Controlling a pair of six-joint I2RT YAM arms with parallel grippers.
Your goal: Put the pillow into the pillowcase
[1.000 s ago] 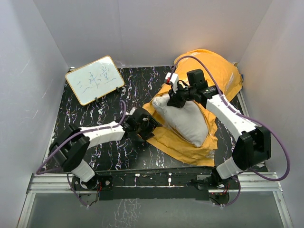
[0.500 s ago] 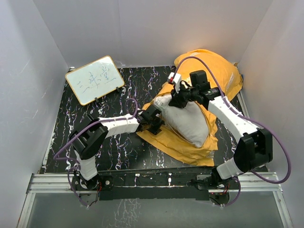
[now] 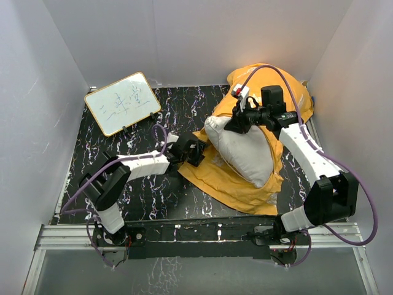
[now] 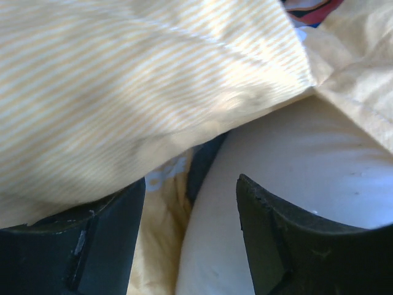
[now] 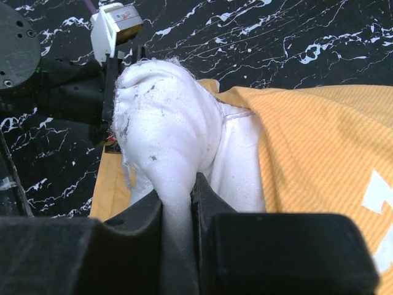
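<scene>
The pillowcase (image 3: 227,181) should be grabbed with my left gripper by the loose edge of its opening (image 3: 201,134), so the opening stays free to take in the pillow.
The white pillow (image 3: 242,150) lies tilted on the orange-yellow pillowcase (image 3: 227,181), which bunches up behind it at the back right. My right gripper (image 3: 236,123) is shut on a pinch of the pillow's (image 5: 166,117) upper left corner and holds it raised; its own view shows the cloth squeezed between its jaws (image 5: 178,196), with the pillowcase (image 5: 325,147) to the right. My left gripper (image 3: 195,149) sits at the pillowcase's left edge. Its jaws (image 4: 190,203) stand apart, with a fold of pillowcase (image 4: 123,92) draped over the left finger and the pillow (image 4: 307,160) bulging between.
A framed whiteboard (image 3: 123,102) with writing leans at the back left of the black marbled table (image 3: 141,196). White walls close the table in on the left, back and right. The left arm's wrist camera (image 5: 116,27) shows just beyond the pillow corner.
My right gripper has pulled the pillow corner up and toward the back right. My left gripper has reached in to the pillowcase's left edge, then eased back slightly.
</scene>
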